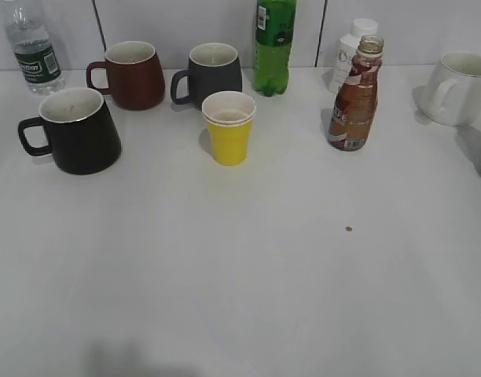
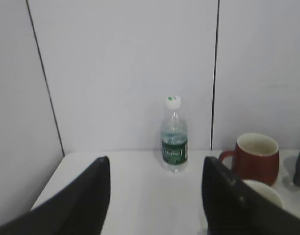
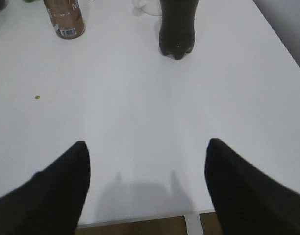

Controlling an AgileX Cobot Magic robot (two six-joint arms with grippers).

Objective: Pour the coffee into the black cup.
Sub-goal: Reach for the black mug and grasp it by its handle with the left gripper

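The black cup has a thin loop for a handle, and my left gripper should next grab the cup by its handle (image 1: pixel 25 138), while the black cup's round body (image 1: pixel 85 137) is wide.
The coffee bottle (image 1: pixel 354 97) stands uncapped at the right of the table, brown liquid inside, red-brown and white label. Its lower part shows in the right wrist view (image 3: pixel 65 18) at top left. The black cup (image 1: pixel 75 129) stands at the left, handle to the left, white interior; only its white rim (image 2: pixel 262 190) peeks past the right finger in the left wrist view. My left gripper (image 2: pixel 155 169) is open and empty, near the table's front left. My right gripper (image 3: pixel 146 149) is open and empty above the table's front right edge. Neither gripper shows in the exterior view.
A maroon mug (image 1: pixel 132 74), a dark grey mug (image 1: pixel 210 75), a yellow paper cup (image 1: pixel 229 127), a green bottle (image 1: pixel 273 45), a white bottle (image 1: pixel 348 47), a water bottle (image 1: pixel 32 45) and a white mug (image 1: pixel 459 87) stand around. A dark bottle (image 3: pixel 177 27) stands far right.
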